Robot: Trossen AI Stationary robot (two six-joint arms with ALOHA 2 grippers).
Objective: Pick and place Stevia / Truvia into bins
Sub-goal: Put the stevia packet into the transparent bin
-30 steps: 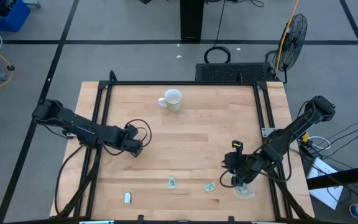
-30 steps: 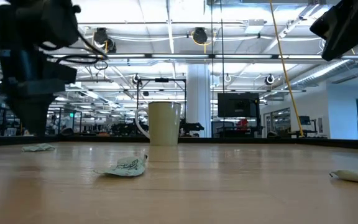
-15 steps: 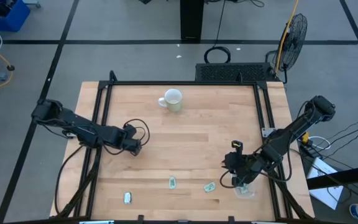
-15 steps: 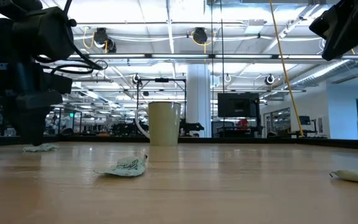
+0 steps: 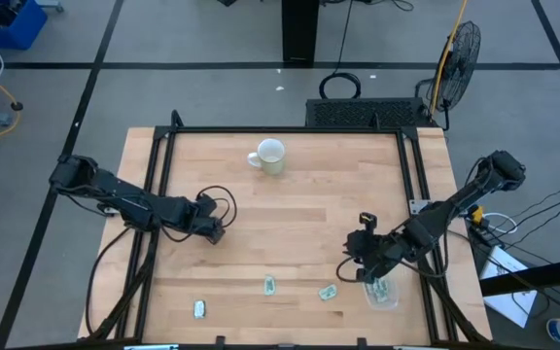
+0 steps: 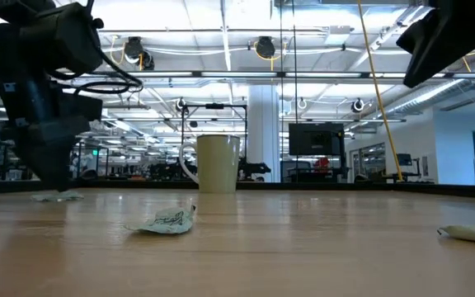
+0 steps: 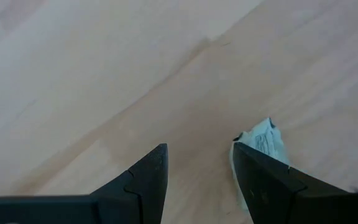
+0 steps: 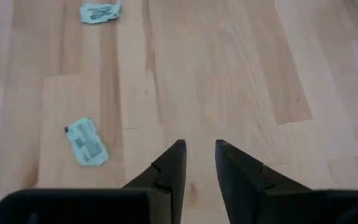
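Observation:
I would miss the packet (image 7: 268, 142) if I closed now, as my fingers straddle wood and one overlaps it, so my left gripper should first shift right in the wrist view, then close on it.
Pale green sweetener packets lie flat on the wooden table: three near the near edge (image 5: 200, 309), (image 5: 270, 285), (image 5: 328, 291). A fourth packet (image 7: 265, 142) lies by my left gripper (image 7: 197, 149), which is open low over the table's left middle (image 5: 214, 233), with the packet just inside one finger. The clear bin (image 5: 383, 293) stands near the right near corner with green packets inside. My right gripper (image 5: 350, 270) hovers just left of the bin, narrowly open (image 8: 199, 144) and empty, above bare wood, with two packets (image 8: 87, 142), (image 8: 100, 11) ahead of it. My left gripper comes at the packet from above. One finger (image 7: 272, 180) stands right beside the packet's edge (image 7: 253, 146) and hides part of it. Whether the finger touches it, I cannot tell. The packet lies on the table.
A white mug (image 5: 270, 156) stands upright near the far edge, also in the low view (image 6: 215, 163). Black rails run along the table's left and right sides. Open wood lies between the two arms.
My right gripper has drawn away from above the bin toward the table's left, so the bin's packets now show. My left gripper has come down closer to the table beside its packet.

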